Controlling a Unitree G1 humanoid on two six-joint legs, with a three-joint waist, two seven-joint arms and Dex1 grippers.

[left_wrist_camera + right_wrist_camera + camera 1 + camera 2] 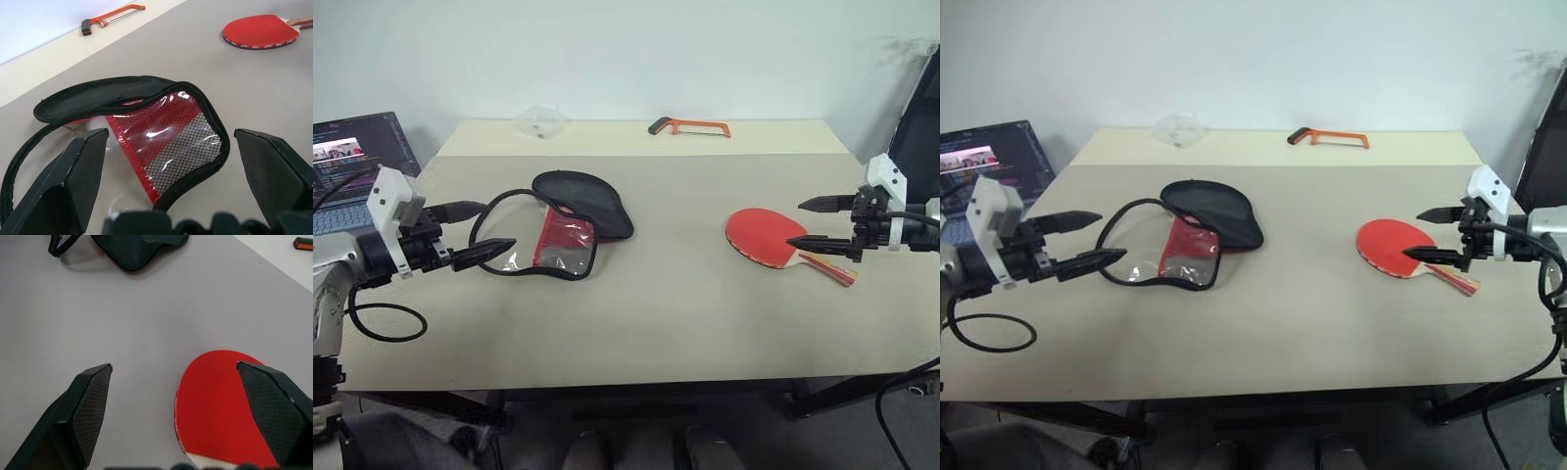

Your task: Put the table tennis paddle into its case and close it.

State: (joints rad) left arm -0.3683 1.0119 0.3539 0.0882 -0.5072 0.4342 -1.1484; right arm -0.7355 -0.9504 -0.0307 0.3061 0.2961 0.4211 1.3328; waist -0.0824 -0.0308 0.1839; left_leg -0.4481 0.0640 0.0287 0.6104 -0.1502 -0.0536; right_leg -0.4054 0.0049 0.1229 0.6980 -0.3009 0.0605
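Next, the left gripper grabs the case by its raised black zipper edge (474,230), since the clear sheet (517,223) of the case spreads slack inside its border.
The table tennis paddle (766,238) lies flat on the right part of the table, red face up, its striped handle (830,268) pointing right and toward me. My right gripper (807,223) hovers open just over the paddle's red blade, holding nothing. The case (558,223) lies unzipped left of centre: a black flap (592,201) folded back, and a red panel with clear mesh pocket (166,142). Open and empty as well, my left gripper (499,227) sits at the case's left edge, pointing at it.
An orange hacksaw (690,126) and a small clear plastic piece (540,121) lie along the table's far edge. A laptop (357,166) stands off the table's left side. Bare tabletop (675,294) spreads between case and paddle.
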